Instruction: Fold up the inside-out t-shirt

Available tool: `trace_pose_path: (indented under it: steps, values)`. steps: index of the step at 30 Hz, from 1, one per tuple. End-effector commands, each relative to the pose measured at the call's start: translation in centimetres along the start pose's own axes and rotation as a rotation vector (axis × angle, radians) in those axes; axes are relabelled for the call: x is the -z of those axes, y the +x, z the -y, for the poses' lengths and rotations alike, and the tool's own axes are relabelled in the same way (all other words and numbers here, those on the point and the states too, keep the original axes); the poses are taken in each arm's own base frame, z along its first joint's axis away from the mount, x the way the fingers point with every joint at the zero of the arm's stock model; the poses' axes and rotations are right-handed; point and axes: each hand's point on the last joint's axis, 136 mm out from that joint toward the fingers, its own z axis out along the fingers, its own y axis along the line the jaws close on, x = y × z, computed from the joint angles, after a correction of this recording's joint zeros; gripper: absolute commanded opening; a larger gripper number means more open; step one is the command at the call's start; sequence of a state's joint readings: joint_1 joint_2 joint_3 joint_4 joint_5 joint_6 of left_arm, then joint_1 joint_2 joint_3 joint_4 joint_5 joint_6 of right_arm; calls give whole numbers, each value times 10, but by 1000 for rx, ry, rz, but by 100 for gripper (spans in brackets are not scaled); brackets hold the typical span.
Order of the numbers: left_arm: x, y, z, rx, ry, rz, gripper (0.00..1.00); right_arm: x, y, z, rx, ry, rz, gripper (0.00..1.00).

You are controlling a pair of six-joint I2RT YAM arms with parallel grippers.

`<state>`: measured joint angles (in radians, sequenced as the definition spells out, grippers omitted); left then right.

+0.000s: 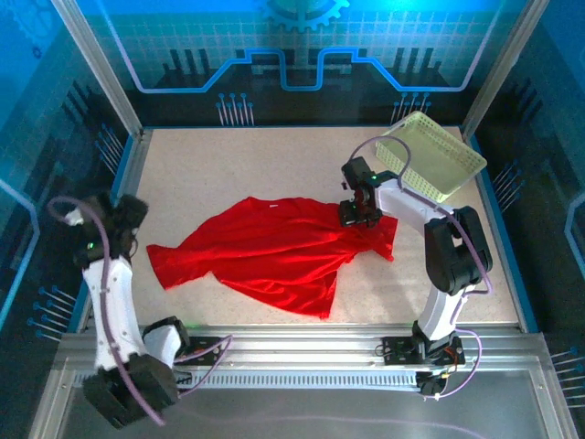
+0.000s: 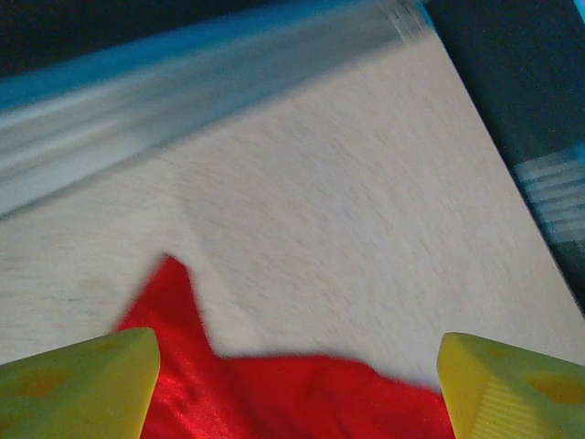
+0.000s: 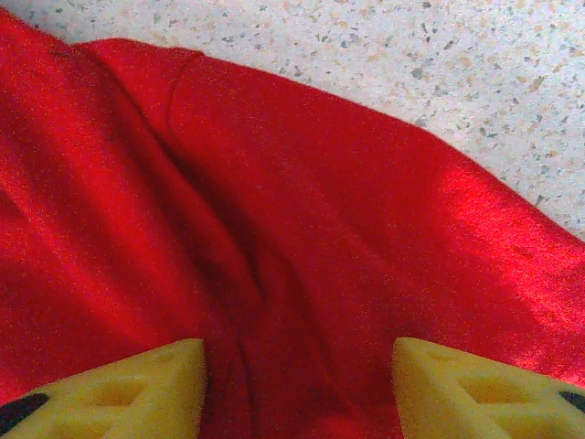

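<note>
The right gripper next needs to take hold of the inside-out t-shirt (image 1: 274, 251) by the fold of cloth at its basket-side shoulder (image 1: 351, 218), so that it can fold that end of the t-shirt over.
The inside-out t-shirt (image 1: 274, 251) lies crumpled and spread across the middle of the table, bright red, with a small white tag (image 1: 271, 207) near its far edge. My left gripper (image 1: 135, 222) hangs open near the shirt's left end. In the left wrist view its yellow fingers (image 2: 91, 380) stand wide apart above the red cloth (image 2: 274, 398), holding nothing. My right gripper (image 1: 359, 216) is down on the shirt's right part. Its fingers (image 3: 128, 389) are open, with a ridge of cloth (image 3: 274, 183) running between them.
A pale yellow-green lattice basket (image 1: 434, 155) stands tilted at the back right corner, just behind the right arm. Bare speckled table (image 1: 228, 165) lies behind and left of the shirt. Metal rails edge the table on the left (image 1: 128, 174) and near side (image 1: 320, 343).
</note>
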<state>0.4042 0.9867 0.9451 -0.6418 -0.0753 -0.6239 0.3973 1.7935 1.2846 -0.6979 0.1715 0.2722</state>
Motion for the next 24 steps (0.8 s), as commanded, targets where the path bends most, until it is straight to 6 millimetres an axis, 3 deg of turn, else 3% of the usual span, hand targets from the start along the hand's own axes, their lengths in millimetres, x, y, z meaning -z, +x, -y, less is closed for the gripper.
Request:
trace_pose_path:
  steps: [1, 5, 11, 15, 21, 24]
  values:
    - [-34, 64, 33, -270, -9, -249, 86, 13, -14, 2, -21, -12, 55, 57]
    - [-78, 131, 64, -522, -39, -412, 89, 15, -26, -13, 2, -86, 82, 59]
    - [-127, 175, 61, -744, -167, -486, 92, 16, -51, -46, 126, -143, 119, 64]
    - [-141, 177, 49, -796, -237, -472, 92, -1, -59, -48, 142, -107, 90, 63]
    - [-156, 179, 30, -842, -321, -468, 91, -27, -54, -58, 184, -115, 34, 58]
    - [-160, 180, 24, -828, -358, -486, 84, -36, -51, -66, 205, -115, 14, 52]
